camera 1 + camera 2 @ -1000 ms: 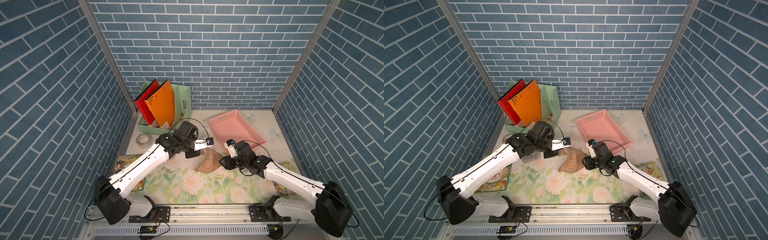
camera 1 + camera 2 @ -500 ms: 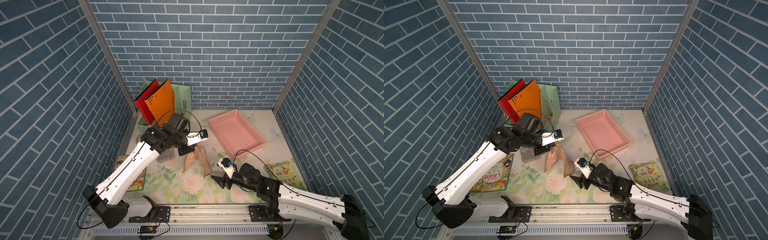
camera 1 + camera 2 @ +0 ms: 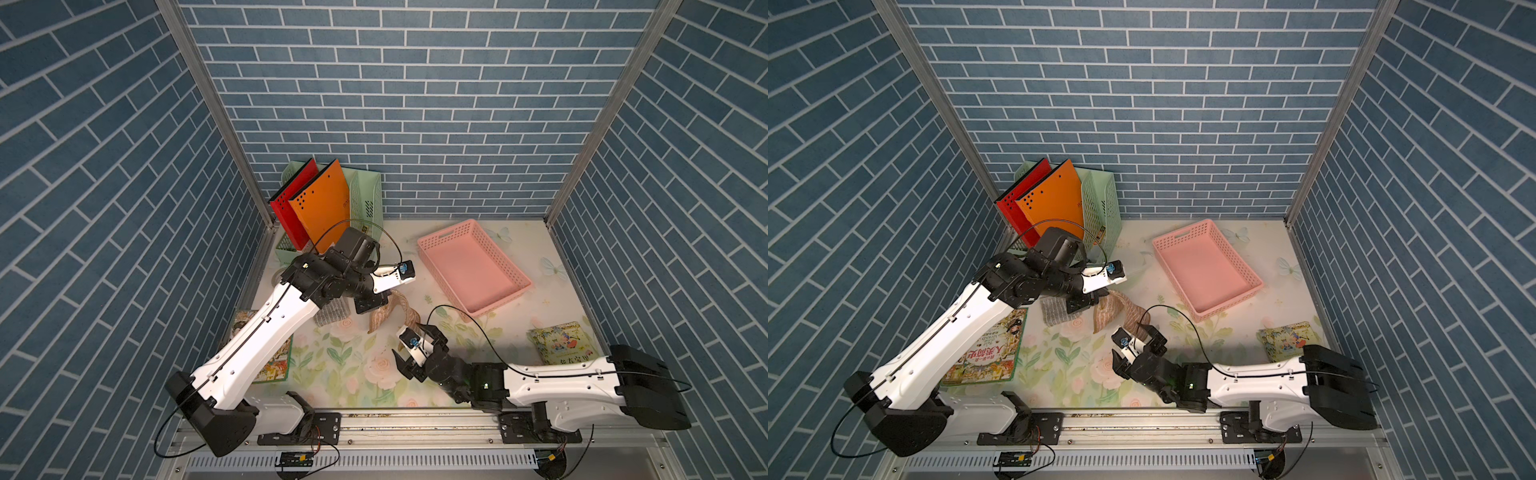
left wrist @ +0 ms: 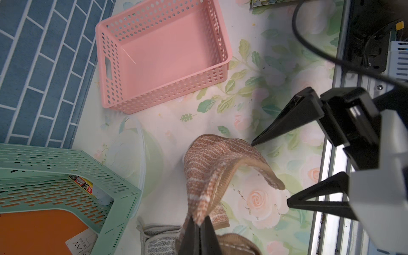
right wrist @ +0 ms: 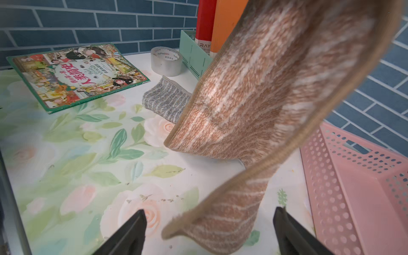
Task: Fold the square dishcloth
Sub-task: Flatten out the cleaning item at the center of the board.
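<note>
The right gripper grips the square dishcloth's loose hanging corner next, opposite my left gripper's hold. Then it stretches the dishcloth's edge and folds it.
The square dishcloth [image 3: 392,313] [image 3: 1113,311] is brown with pale stripes. It hangs crumpled from my left gripper [image 3: 374,303] [image 4: 199,218], which is shut on one edge high above the mat. The cloth's lower folds hang clear of the flowered mat. My right gripper [image 3: 407,338] [image 3: 1127,340] [image 5: 209,216] stands open near the table's front, pointing at the cloth. One loose hanging corner of the dishcloth [image 5: 276,88] dangles between its spread fingers without touching them. The left wrist view shows the dishcloth [image 4: 212,167] with the right gripper [image 4: 270,173] open beside it.
A pink basket [image 3: 444,239] sits back right. A grey striped cloth [image 3: 330,318] [image 5: 167,101] lies beside the left gripper. A green file rack [image 3: 368,199] with red and orange folders stands back left, a tape roll [image 5: 166,60] near it. Picture books [image 3: 984,353] [image 3: 559,343] lie left and right.
My right gripper has drawn back from the cloth toward the front edge and opened wide. The left gripper has carried the cloth a little to the left and back, still shut on it.
</note>
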